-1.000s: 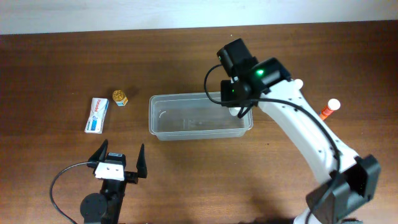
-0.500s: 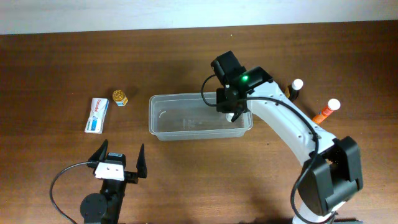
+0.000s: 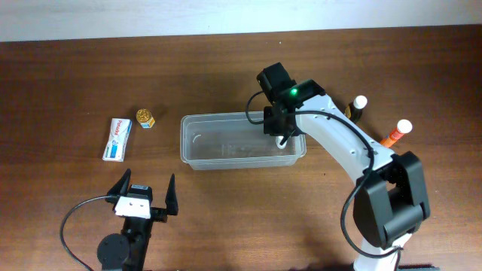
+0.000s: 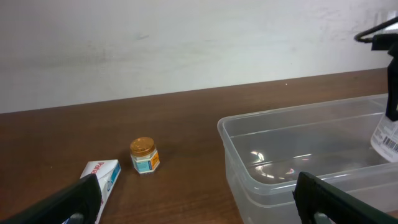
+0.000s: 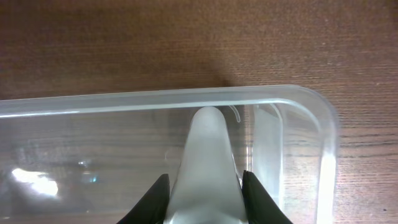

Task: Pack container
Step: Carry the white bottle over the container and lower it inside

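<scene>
My right gripper needs to open now: the white tube's barcode end is inside the container's sides, so the tube would land in the container.
The clear plastic container (image 3: 226,118) sits mid-table, and it also shows in the left wrist view (image 4: 298,143) and the right wrist view (image 5: 155,99). My right gripper (image 3: 285,137) is shut on a white tube (image 5: 208,162) and holds it inside the container's right end. The tube's barcode label shows in the left wrist view (image 4: 388,134). My left gripper (image 3: 144,192) is open and empty near the front left, well short of the container; its fingertips frame the left wrist view (image 4: 199,199).
A white and blue box (image 3: 117,138) (image 4: 102,177) and a small gold-lidded jar (image 3: 145,118) (image 4: 144,155) lie left of the container. A dark bottle with a white cap (image 3: 358,105) and an orange bottle with a white cap (image 3: 398,132) stand to its right.
My right arm has swung left and lowered the white tube into the container's right end, uncovering the dark bottle. The left arm has not moved.
</scene>
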Controlling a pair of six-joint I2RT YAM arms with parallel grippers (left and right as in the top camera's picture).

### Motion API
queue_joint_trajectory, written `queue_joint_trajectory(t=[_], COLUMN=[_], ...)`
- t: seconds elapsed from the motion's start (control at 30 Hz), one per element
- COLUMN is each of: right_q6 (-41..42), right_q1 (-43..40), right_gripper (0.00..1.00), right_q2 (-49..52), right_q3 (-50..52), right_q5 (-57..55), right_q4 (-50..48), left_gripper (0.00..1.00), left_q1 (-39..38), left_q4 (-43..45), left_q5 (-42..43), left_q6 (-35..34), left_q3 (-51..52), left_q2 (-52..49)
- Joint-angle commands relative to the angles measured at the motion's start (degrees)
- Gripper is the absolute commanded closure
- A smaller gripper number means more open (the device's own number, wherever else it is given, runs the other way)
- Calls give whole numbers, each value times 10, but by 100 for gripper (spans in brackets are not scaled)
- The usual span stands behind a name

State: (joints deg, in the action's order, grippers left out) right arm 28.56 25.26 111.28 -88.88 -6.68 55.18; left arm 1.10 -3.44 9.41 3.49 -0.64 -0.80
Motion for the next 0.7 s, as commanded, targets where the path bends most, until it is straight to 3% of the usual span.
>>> queue_joint_trajectory(t=[0.0,0.33,0.67], right_q6=[7,7,6], right_q1=[-3,-3,-3], right_gripper=[86,85,76], right_q2=[3,11,11], right_q3=[3,3,3], right_q5=[-20,-31,-31], right_q4=[-4,-9,-8], left_gripper=[1,1,1], left_q1=[2,2,2], left_q4=[-3,-3,-3], left_q5=[-2,-2,-2], left_q6=[7,7,7], left_q3=[1,1,1], left_q2=[5,5,5])
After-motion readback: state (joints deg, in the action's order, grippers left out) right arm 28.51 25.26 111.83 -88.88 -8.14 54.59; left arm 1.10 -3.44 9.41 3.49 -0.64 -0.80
